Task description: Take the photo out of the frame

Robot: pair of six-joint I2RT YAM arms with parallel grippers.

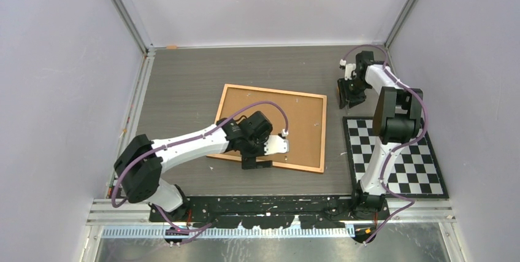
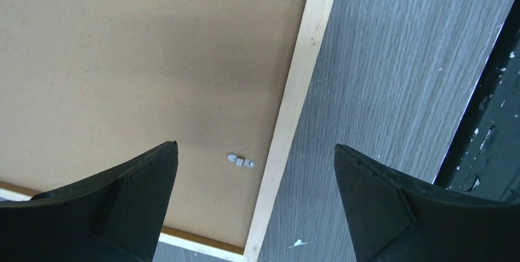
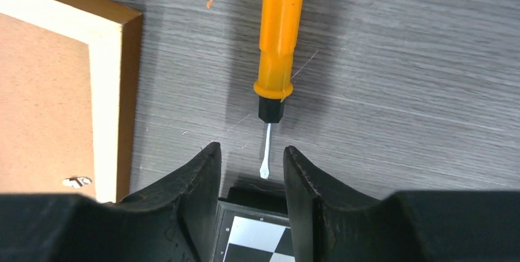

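My left gripper grabs the frame by its near wooden border [image 1: 281,165] next, and the metal clip beside that border is already turned inward, away from the wood.
The frame [image 1: 288,121] lies face down in the middle of the table, with its plain brown board up and a thin wooden border. The photo is hidden under the board. My left gripper [image 1: 256,162] is wide open and empty. It straddles the frame's near edge [image 2: 294,90], one finger over the board and one over the table, beside a small metal clip [image 2: 240,161]. My right gripper [image 1: 351,93] hangs past the frame's far right corner [image 3: 113,78], open and empty.
An orange-handled screwdriver [image 3: 279,41] lies on the table, its tip just ahead of my right fingers [image 3: 202,170]. A black-and-white checkered mat [image 1: 398,157] lies at the right. White walls close in three sides. A black rail [image 1: 270,204] runs along the near edge.
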